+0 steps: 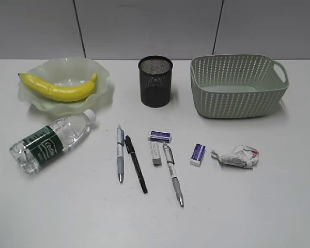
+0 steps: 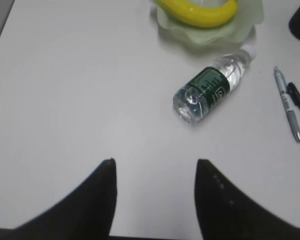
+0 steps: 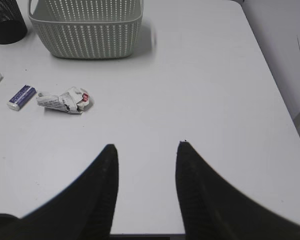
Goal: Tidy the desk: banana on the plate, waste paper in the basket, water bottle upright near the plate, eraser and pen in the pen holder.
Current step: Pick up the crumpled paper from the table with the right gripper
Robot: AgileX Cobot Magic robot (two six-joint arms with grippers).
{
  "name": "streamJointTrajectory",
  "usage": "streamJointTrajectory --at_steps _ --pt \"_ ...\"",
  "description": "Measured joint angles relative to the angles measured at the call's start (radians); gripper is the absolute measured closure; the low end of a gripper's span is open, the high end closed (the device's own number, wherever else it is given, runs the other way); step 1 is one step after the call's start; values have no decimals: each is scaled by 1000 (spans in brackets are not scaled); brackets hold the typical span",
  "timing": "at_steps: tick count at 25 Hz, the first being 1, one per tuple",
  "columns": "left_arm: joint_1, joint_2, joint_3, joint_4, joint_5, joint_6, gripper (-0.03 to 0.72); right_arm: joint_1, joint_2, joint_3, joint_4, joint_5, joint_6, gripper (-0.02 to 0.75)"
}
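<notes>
My left gripper is going to grab the water bottle, a long body (image 1: 52,140), around its middle (image 1: 57,138) next, so that the bottle stays level.
The yellow banana (image 1: 59,89) lies in the wavy green plate (image 1: 101,72) at the back left. In front of it the water bottle (image 1: 51,140) lies on its side, cap towards the plate. Three pens (image 1: 120,153) and three erasers (image 1: 198,154) lie mid-desk, before the black mesh pen holder (image 1: 155,81). The crumpled waste paper (image 1: 237,156) lies ahead of the green basket (image 1: 237,85). My left gripper (image 2: 155,162) hangs open over bare desk, short of the bottle (image 2: 210,89). My right gripper (image 3: 146,146) is open too, right of the waste paper (image 3: 65,100). Neither arm shows in the exterior view.
The desk's right edge (image 3: 270,75) runs close to my right gripper, with a grey wall beyond. A grey panelled wall backs the desk behind the plate, holder and basket. In the left wrist view the desk's left edge (image 2: 0,35) shows at the far upper left.
</notes>
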Motion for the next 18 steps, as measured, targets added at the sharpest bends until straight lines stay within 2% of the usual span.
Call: streamJointTrajectory --at_steps 6,10,18 --pt "0 -393 159 -13 -25 94 350 0 0 0 7 0 -1 420" --pt "0 -516 227 -15 -16 129 356 0 58 -4 46 -7 -71 420" --pt "-7 -506 271 -22 -86 136 367 16 402 -47 327 -171 -496 419"
